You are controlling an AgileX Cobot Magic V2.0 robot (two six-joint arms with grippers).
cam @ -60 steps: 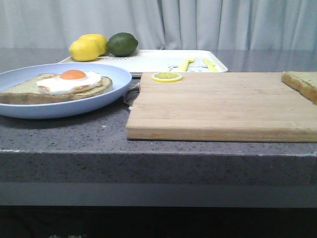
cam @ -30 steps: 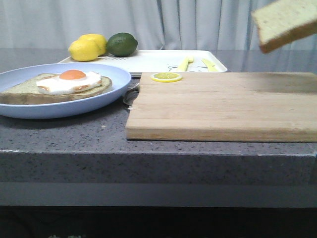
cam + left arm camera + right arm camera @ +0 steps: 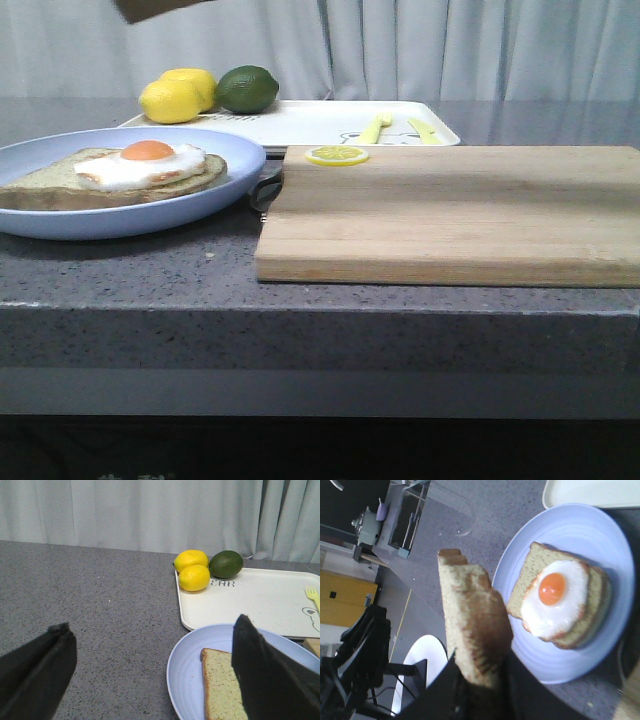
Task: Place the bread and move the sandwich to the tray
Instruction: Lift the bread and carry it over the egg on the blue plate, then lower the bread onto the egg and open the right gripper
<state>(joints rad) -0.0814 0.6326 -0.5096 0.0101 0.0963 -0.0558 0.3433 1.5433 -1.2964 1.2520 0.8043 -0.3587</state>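
Note:
The bread hangs high above the fried egg in the front view and would drop if released now, so my right gripper keeps holding it until it is lower.
The bread, a thick tan slice with a brown crust, is held edge-on in my right gripper, which is shut on it above the plate. In the front view only a dark corner of the bread shows at the top edge. The sandwich, bread under a fried egg, lies on the light-blue plate. My left gripper hangs open and empty over the counter beside the plate. The white tray lies behind the plate.
A wooden cutting board fills the right of the counter, with a lemon slice at its back left corner. Two lemons and an avocado sit at the tray's left end, yellow cutlery at its right. A curtain hangs behind.
The bread left the right end of the cutting board, rose, and travelled left across the scene; it now hangs above the plate at the top left.

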